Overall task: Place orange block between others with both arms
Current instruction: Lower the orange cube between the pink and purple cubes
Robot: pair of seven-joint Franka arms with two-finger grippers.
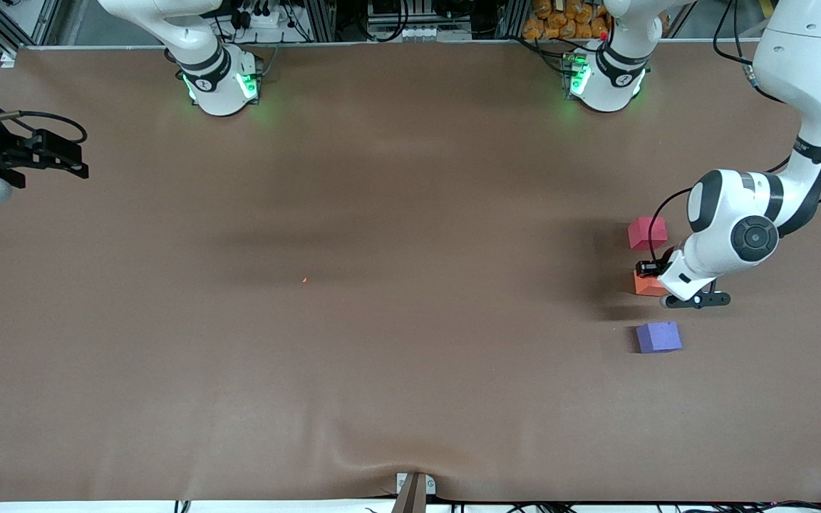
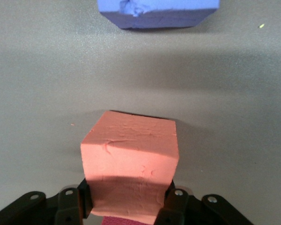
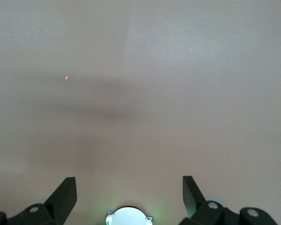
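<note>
The orange block's lower edge meets the table between both cubes and the block would stay there, so it is now time to open my left gripper.
The orange block [image 1: 646,286] sits in line between the others, the pinkish-red cube [image 1: 647,232] and the purple-blue cube [image 1: 658,336], at the left arm's end of the table. My left gripper [image 1: 651,271] is shut on it. In the left wrist view the orange block [image 2: 131,157] is clamped between both fingers [image 2: 174,202], with the purple-blue cube [image 2: 154,11] ahead and a sliver of the pinkish-red cube [image 2: 119,220] under the wrist. The block is at or just above the cloth. My right gripper [image 1: 75,158] waits open at the right arm's end, its gap [image 3: 129,194] holding nothing.
A brown cloth [image 1: 382,320] covers the table. A tiny orange speck [image 1: 304,279] lies near the middle. The right arm's lit base [image 3: 129,216] shows below the right gripper. Cables and racks line the edge by the arm bases.
</note>
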